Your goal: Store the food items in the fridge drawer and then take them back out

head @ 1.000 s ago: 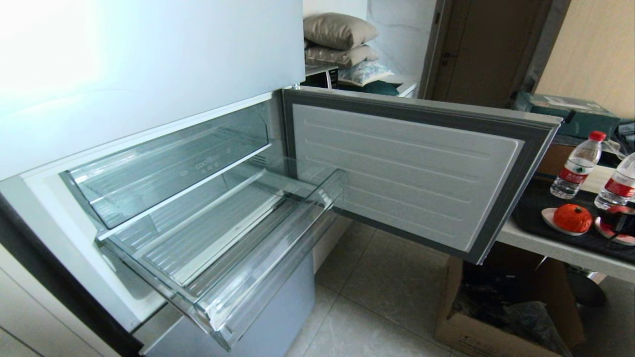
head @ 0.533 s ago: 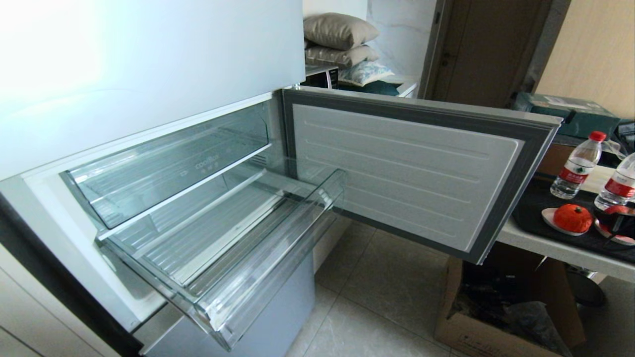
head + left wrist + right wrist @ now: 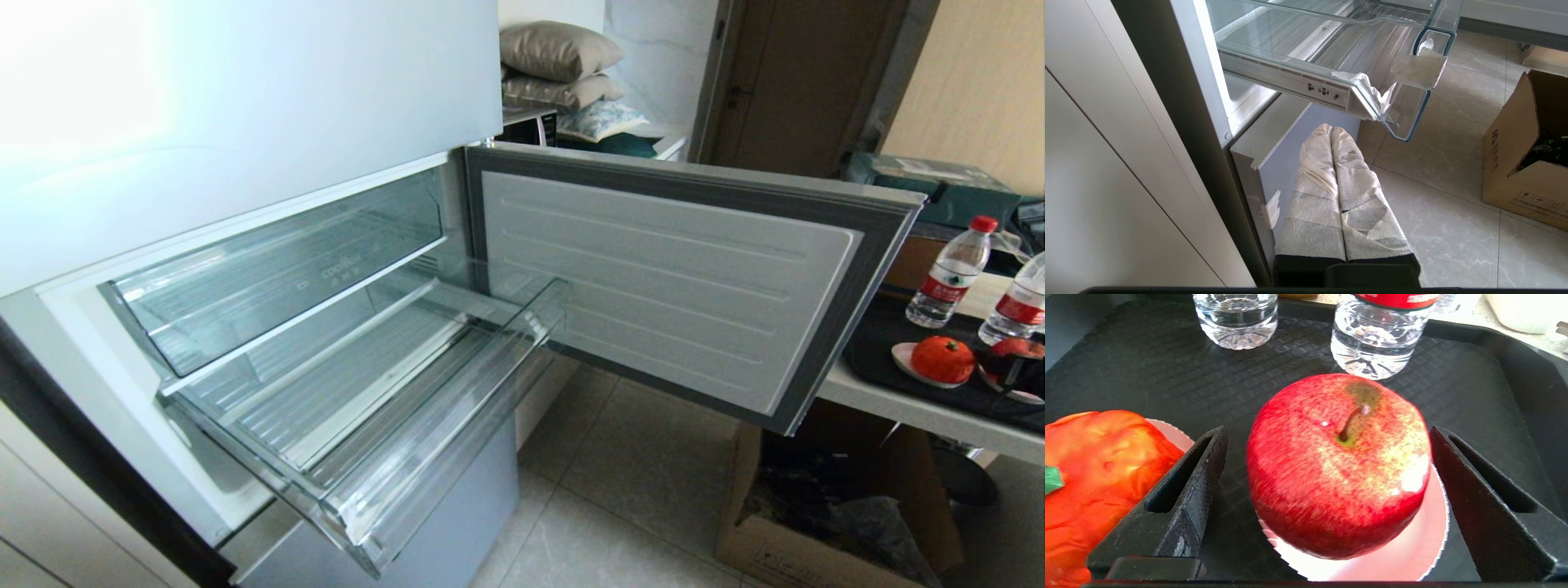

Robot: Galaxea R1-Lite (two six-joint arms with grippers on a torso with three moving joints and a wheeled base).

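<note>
My right gripper should close on the apple now, because my fingers reach down on either side of the red apple above the paper plate (image 3: 1412,547).
A red apple (image 3: 1337,465) sits on a small pink paper plate (image 3: 1412,547) on the black tray (image 3: 1147,363). My right gripper (image 3: 1327,430) is open, one black finger on each side of the apple with a gap on the left side only. The orange ribbed food (image 3: 1098,477) lies just beside one finger on its own plate. In the head view that orange food (image 3: 943,359) and the right gripper (image 3: 1016,367) are at the far right on the table. The fridge drawer (image 3: 457,457) is pulled out and holds nothing. My left gripper (image 3: 1331,130) is shut, parked below the drawer's corner.
The fridge door (image 3: 669,278) stands open between the drawer and the table. Two red-capped water bottles (image 3: 951,273) stand on the tray behind the foods. A clear upper bin (image 3: 269,269) sits above the drawer. A cardboard box (image 3: 816,523) is on the floor under the table.
</note>
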